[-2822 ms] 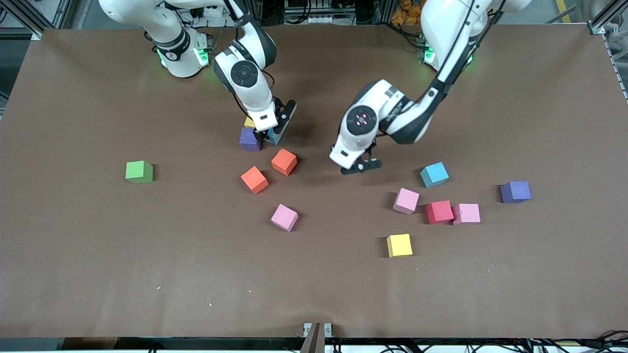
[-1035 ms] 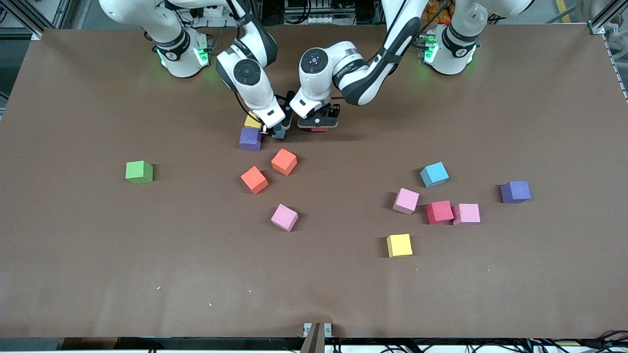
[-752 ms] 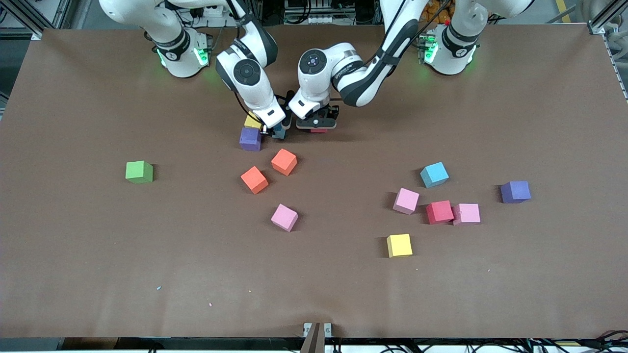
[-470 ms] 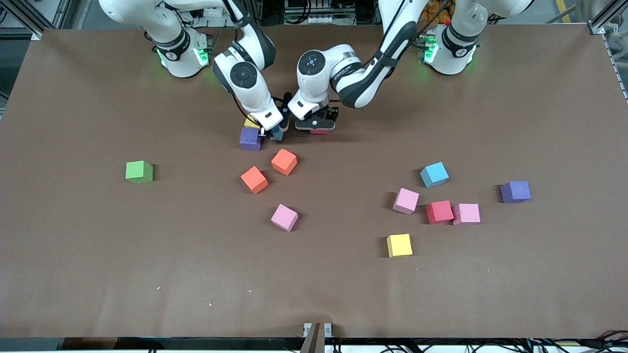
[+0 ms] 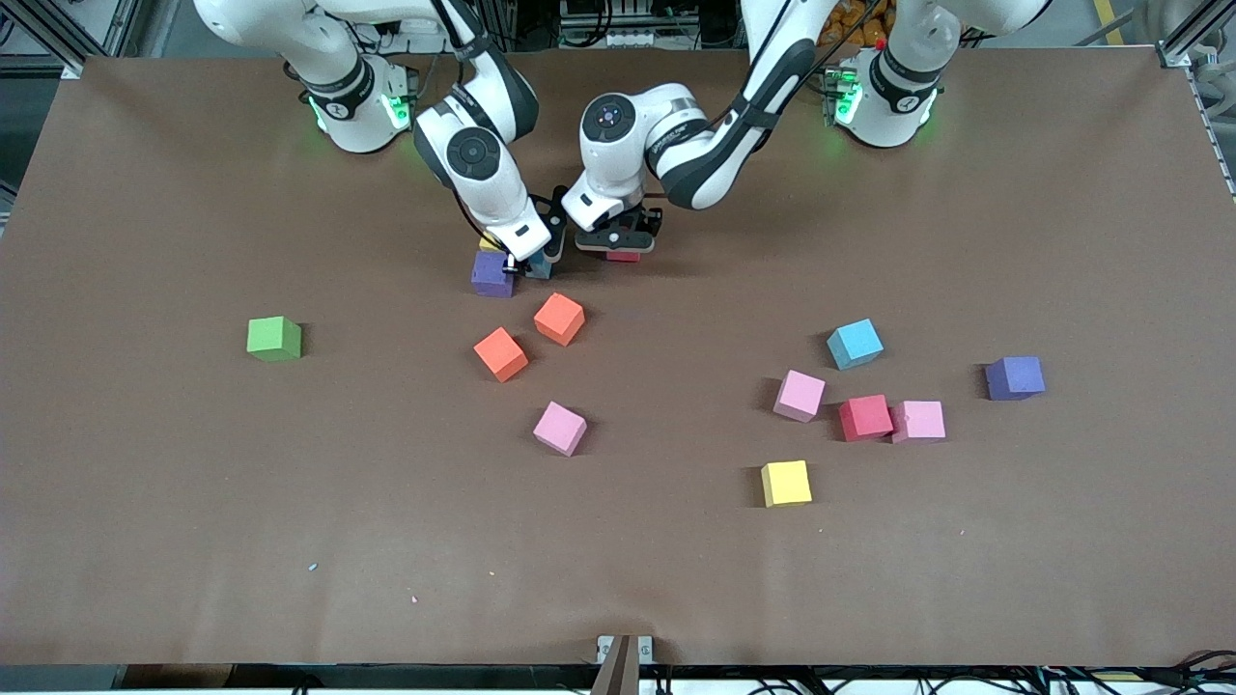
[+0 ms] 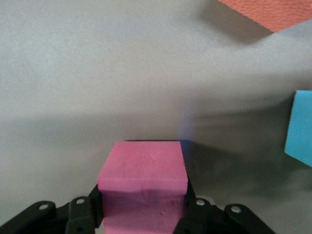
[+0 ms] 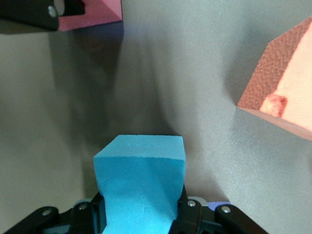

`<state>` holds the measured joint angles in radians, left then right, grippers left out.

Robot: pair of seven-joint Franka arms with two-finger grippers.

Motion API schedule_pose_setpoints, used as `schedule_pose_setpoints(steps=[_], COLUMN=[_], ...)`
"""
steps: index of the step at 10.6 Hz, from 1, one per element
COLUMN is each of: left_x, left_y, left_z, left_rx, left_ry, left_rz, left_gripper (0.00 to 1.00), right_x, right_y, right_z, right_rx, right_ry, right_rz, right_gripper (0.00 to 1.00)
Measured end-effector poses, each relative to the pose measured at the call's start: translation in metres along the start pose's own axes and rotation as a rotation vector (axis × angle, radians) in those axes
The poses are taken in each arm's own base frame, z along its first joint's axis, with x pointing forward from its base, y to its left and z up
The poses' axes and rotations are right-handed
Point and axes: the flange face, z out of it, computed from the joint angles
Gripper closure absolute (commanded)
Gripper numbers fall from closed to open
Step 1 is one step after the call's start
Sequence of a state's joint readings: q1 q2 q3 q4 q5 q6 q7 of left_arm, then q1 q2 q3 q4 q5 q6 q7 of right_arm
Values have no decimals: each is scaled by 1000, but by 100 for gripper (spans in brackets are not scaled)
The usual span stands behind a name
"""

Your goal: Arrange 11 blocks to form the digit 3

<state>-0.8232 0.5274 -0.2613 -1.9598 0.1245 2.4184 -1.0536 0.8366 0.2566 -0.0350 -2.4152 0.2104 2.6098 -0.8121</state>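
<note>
The red cube's lower edge is still just above the tabletop, level and square, so the left gripper should lower it a little further before it opens.
My right gripper (image 5: pixel 534 263) is shut on a light blue cube (image 7: pixel 139 175) and holds it low beside a purple cube (image 5: pixel 492 273) and a partly hidden yellow cube (image 5: pixel 491 243). My left gripper (image 5: pixel 618 251) is shut on a red cube (image 6: pixel 142 180), low over the table, a short gap from the light blue cube toward the left arm's end. Two orange cubes (image 5: pixel 559 319) (image 5: pixel 500 353) and a pink cube (image 5: pixel 560 428) lie loose nearer the front camera. No bars of the digit 3 show.
Toward the left arm's end lie a light blue cube (image 5: pixel 855 344), two pink cubes (image 5: pixel 800 395) (image 5: pixel 918 421), a red cube (image 5: pixel 865 417), a purple cube (image 5: pixel 1014 377) and a yellow cube (image 5: pixel 786 483). A green cube (image 5: pixel 273 339) sits alone toward the right arm's end.
The left arm has swung from the table's middle to just beside the right gripper, and its red cube now shows. The right gripper drifted slightly toward the right arm's end. The loose cubes have not moved.
</note>
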Motion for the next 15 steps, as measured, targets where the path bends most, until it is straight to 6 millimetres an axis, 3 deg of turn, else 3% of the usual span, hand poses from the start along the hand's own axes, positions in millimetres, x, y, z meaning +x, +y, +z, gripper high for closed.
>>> schedule_pose_setpoints(steps=[7,9,13,15], left_x=[7,7,9,14], left_y=[3,3,3,7], left_z=[7,7,7,-7], left_rx=[-1,-1,-4,-17], left_ry=[-5,-5,-4,10], left_rz=[-15,-15,-19,-33], left_gripper=[48,0,0,0], right_x=[-10,-10,-10,-10], right_y=[12,12,12,12], right_z=[-1,-1,-1,-1], right_rx=[0,0,0,0], right_ry=[3,3,3,3], right_rz=[-47,-48,-49,-50], right_gripper=[100,100,100,100])
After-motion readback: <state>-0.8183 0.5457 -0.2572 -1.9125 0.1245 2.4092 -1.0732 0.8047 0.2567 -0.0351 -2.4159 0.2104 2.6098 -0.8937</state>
